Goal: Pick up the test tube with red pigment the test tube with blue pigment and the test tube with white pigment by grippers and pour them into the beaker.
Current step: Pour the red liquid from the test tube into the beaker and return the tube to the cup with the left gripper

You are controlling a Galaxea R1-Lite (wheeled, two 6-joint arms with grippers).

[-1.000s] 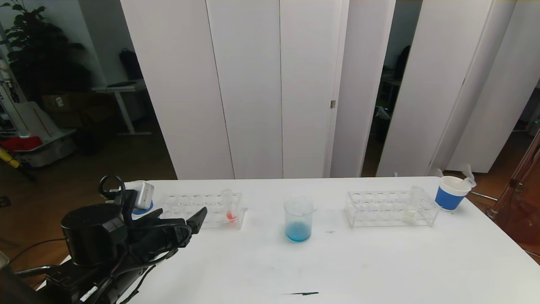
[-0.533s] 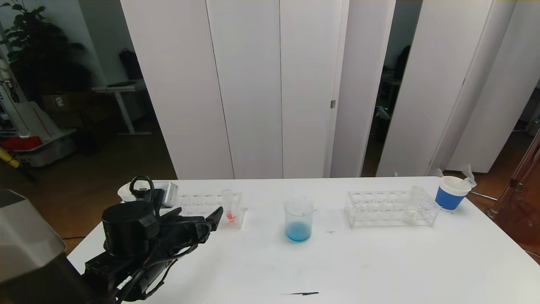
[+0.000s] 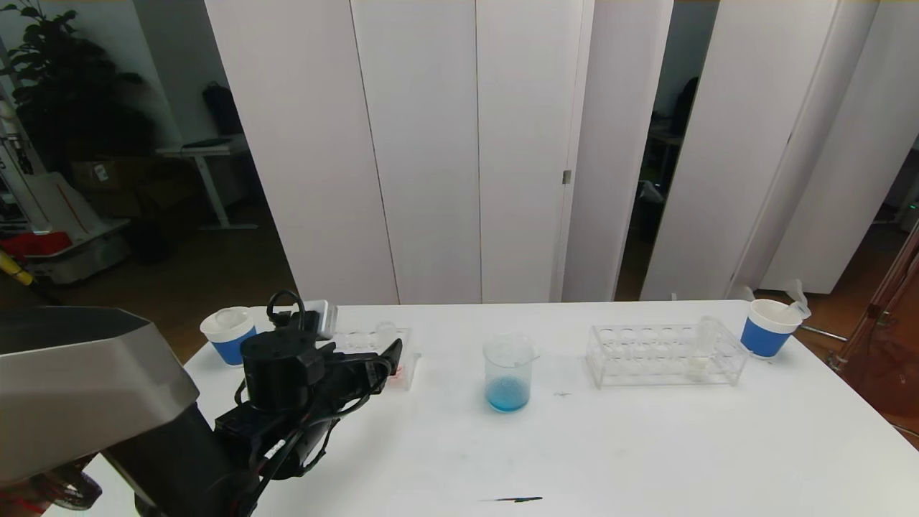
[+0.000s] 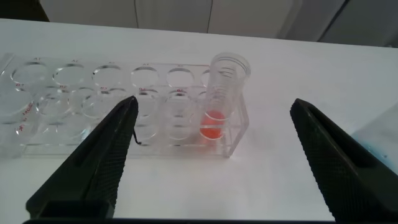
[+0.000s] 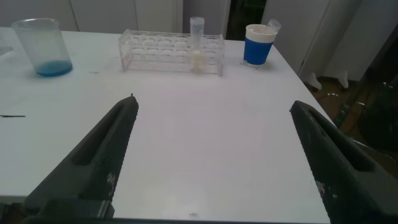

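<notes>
The rack's sides are around the pigment end of the red test tube, so my left gripper next needs to grab the tube by its upper body under the tube's rim (image 3: 385,333) (image 4: 224,82).
The test tube with red pigment (image 4: 226,93) stands upright in the end hole of the left clear rack (image 4: 93,106). My left gripper (image 4: 214,104) is open just in front of that rack, with the tube showing between its fingers and clear of both. In the head view the left gripper (image 3: 391,357) partly hides this tube. The beaker (image 3: 508,373) stands mid-table with blue liquid at its bottom. The test tube with white pigment (image 3: 707,345) stands in the right rack (image 3: 664,353). My right gripper (image 5: 212,102) hangs open over bare table. The test tube with blue pigment is out of view.
One blue-and-white paper cup (image 3: 230,334) stands at the table's far left. Another paper cup (image 3: 768,327) stands at the far right near the edge. A small dark streak (image 3: 511,499) lies near the front edge. White panels stand behind the table.
My left arm has moved forward and to the right, bringing its open gripper up to the left rack. This uncovered the left paper cup. Nothing else moved.
</notes>
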